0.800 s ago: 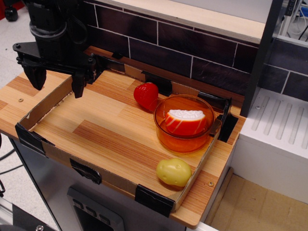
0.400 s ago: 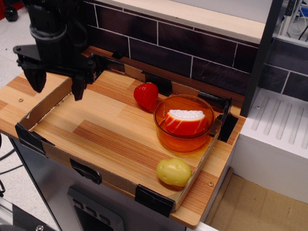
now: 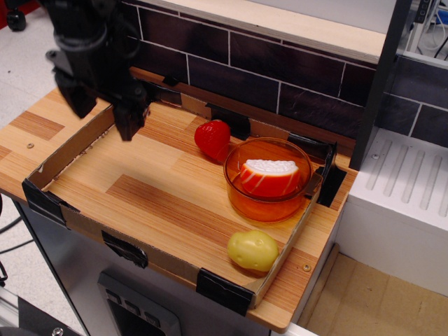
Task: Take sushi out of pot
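My gripper grabs the sushi by its orange-red body [image 3: 268, 183] next, to lift the sushi out of the pot.
The sushi [image 3: 268, 178], orange-red with a white ridged top, lies inside the translucent orange pot [image 3: 238, 192] at the right of the wooden tray. My black gripper [image 3: 105, 117] hangs above the tray's far left corner, well to the left of the pot. Its two fingers [image 3: 129, 127] point down and stand wide apart, with nothing between them.
A red strawberry [image 3: 212, 138] sits just left of the pot, touching or nearly touching it. A yellow potato [image 3: 253, 250] lies near the tray's front right corner. A low cardboard wall [image 3: 70, 155] rims the tray. A dark brick wall stands behind.
The gripper has moved right and a little up, and has turned about its vertical axis. The sushi, pot, strawberry and potato have not moved.
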`<state>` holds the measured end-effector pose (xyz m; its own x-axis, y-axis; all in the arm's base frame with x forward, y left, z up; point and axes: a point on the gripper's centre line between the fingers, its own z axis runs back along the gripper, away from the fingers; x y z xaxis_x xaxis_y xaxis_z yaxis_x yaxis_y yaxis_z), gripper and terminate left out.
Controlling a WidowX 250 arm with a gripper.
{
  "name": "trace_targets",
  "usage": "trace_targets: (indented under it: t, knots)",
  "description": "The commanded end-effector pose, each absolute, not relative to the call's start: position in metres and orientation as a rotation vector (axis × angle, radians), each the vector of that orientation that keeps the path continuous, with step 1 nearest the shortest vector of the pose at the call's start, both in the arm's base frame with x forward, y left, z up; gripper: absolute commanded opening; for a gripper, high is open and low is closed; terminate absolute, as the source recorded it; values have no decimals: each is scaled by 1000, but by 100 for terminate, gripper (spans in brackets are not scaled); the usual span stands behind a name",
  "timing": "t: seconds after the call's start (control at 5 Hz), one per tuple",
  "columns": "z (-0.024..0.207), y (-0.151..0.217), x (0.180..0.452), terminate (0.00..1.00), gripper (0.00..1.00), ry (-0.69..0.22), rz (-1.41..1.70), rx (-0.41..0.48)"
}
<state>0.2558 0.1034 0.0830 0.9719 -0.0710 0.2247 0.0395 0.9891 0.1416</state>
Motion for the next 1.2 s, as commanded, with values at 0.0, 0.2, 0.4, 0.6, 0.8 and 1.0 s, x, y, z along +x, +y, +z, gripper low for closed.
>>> trace_targets:
  t: [0.0,0.2,0.4,0.6,0.8,1.0]
  knots:
    - [121,70,277,0,100,-209,-295,181]
    - [129,42,280,0,100,-177,-409,172]
    - [123,18,283,0,100,-146,-503,160]
    - [108,1,290,0,100,-111,-594,158]
    - [94,-13,298,0,100,-67,-646,147]
    - [86,-29,301,0,100,-55,-685,130]
